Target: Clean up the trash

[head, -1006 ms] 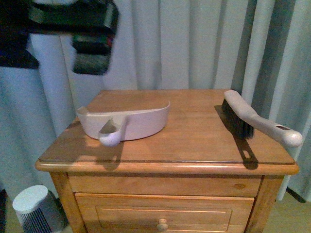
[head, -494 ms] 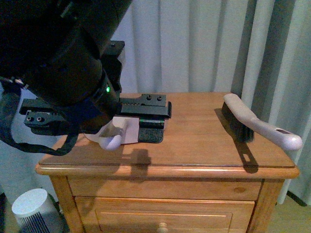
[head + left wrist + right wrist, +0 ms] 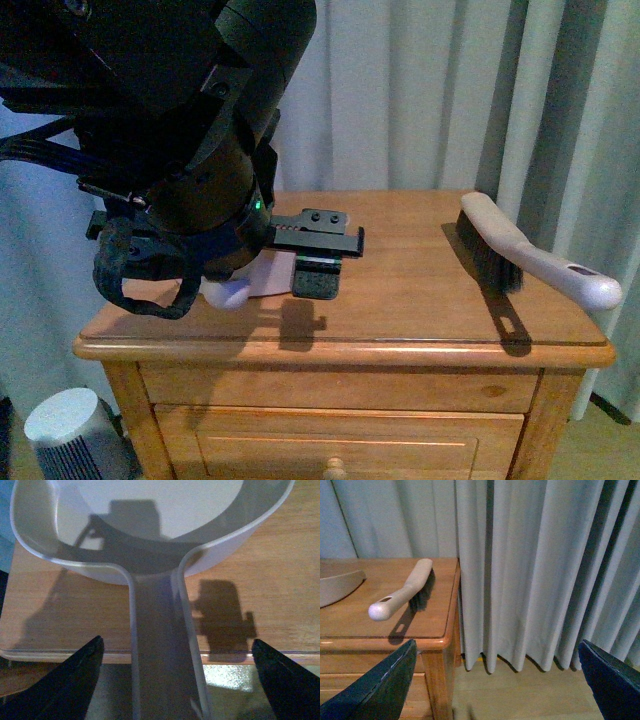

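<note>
I need to hold the pinkish dustpan by its handle [image 3: 164,635] with my left gripper next, so that it can collect the trash.
No crumpled white wad of trash shows in any view. A pinkish dustpan [image 3: 150,510] lies on the wooden nightstand [image 3: 420,300], its handle [image 3: 160,645] reaching over the front edge. My left gripper [image 3: 175,680] is open, and its jaws stand wide on either side of the handle without touching it. In the front view the left arm hides most of the dustpan [image 3: 262,278], and one black finger [image 3: 318,278] hangs beside it. My right gripper [image 3: 495,680] is open and empty, off the nightstand's right side above the floor.
A hand brush [image 3: 520,250] lies on the nightstand's right part and also shows in the right wrist view [image 3: 405,592]. Grey curtains [image 3: 530,570] hang behind and to the right. A small white cylinder [image 3: 70,435] stands on the floor at the left.
My left arm has come down from the upper left over the dustpan and now straddles its handle. The dustpan and the brush have not moved.
</note>
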Action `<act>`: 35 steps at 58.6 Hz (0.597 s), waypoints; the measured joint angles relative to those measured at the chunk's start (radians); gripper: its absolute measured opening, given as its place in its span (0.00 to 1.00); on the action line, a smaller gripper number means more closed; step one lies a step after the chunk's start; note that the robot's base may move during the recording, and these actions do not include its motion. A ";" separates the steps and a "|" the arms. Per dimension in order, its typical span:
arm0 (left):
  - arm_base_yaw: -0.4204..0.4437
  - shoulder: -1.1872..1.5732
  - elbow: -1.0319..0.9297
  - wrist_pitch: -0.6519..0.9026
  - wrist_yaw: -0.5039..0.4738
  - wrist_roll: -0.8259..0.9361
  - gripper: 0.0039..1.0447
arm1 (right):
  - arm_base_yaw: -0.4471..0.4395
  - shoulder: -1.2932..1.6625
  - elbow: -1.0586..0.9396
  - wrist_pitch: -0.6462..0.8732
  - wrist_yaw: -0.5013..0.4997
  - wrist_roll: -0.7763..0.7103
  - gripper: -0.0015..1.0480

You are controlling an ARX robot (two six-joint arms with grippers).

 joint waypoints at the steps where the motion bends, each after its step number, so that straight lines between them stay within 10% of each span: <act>1: 0.000 0.000 0.000 -0.001 0.000 0.000 0.78 | 0.000 0.000 0.000 0.000 0.000 0.000 0.93; 16: -0.003 0.003 0.001 -0.017 -0.002 0.003 0.29 | 0.000 0.000 0.000 0.000 0.000 0.000 0.93; 35: -0.005 -0.005 -0.004 0.045 -0.023 0.040 0.27 | 0.000 0.000 0.000 0.000 0.000 0.000 0.93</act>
